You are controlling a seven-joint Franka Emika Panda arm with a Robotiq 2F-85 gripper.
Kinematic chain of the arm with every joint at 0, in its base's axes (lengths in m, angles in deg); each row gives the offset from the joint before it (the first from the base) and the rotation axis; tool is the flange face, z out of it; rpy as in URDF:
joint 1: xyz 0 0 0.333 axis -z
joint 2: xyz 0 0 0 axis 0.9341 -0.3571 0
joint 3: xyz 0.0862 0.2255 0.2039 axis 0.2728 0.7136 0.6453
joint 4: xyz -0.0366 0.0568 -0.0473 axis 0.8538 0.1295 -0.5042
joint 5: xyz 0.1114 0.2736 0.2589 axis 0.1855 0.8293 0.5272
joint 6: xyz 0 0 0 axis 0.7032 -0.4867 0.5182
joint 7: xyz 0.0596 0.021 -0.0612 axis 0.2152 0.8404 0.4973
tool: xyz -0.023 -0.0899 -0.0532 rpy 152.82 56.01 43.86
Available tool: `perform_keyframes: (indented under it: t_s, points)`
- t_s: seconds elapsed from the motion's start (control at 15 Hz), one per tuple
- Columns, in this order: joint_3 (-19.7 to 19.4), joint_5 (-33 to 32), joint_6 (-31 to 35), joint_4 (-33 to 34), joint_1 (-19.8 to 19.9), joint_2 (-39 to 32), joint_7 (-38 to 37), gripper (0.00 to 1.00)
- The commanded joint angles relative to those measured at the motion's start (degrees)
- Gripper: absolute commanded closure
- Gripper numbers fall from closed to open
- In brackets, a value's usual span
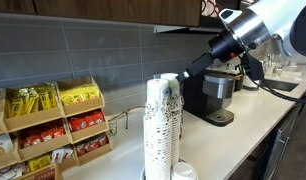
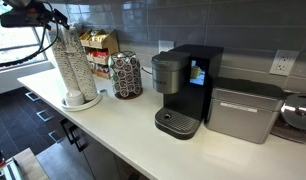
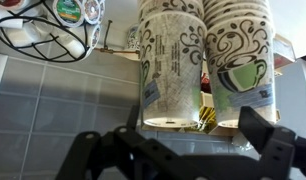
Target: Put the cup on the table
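My open fingers barely reach the end edge of the column's end [image 1: 171,77] [image 3: 171,117] and are short of the column's sides. My gripper needs to move about 4 cm outward and about 1 cm down, farther onto it, before it closes.
Tall stacked columns of patterned paper cups [image 1: 163,125] stand on a round base at the counter's end; they also show in the other exterior view [image 2: 71,62] and fill the wrist view [image 3: 173,60], which is upside down. My gripper [image 3: 173,150] is open and empty, its fingers barely at the edge of one column's end and not yet along that column's sides. In both exterior views it sits at the top of the stacks [image 1: 179,74] [image 2: 53,17]. The pale table [image 2: 143,140] runs long past the stacks [image 1: 255,118].
A black coffee machine [image 2: 183,90] [image 1: 208,95] stands mid-counter beside a metal appliance [image 2: 243,110]. A pod carousel [image 2: 125,75] and a wooden snack rack [image 1: 53,125] [image 2: 98,48] stand by the stacks. A plain white round piece [image 1: 184,172] lies at their foot.
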Motion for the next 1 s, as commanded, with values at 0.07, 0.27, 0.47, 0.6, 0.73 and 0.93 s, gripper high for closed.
perform_keyframes:
  t_s: [0.07, 0.27, 0.47, 0.6, 0.73, 0.93]
  points:
    - [-3.10, 1.55, 4.67, -1.26, -3.18, -0.89, 3.18, 0.00]
    - [-4.87, 1.76, 5.53, -1.51, -4.61, -1.45, 4.03, 0.00]
    - [-6.36, 2.18, 5.50, -1.24, -5.80, -2.28, 4.77, 0.00]
    - [-7.17, 2.54, 5.68, -1.20, -6.48, -2.87, 5.24, 0.00]
    - [-8.01, 3.27, 6.77, -1.30, -7.46, -3.42, 6.07, 0.00]
    - [-9.06, 3.97, 8.20, -1.24, -8.72, -4.24, 7.10, 0.00]
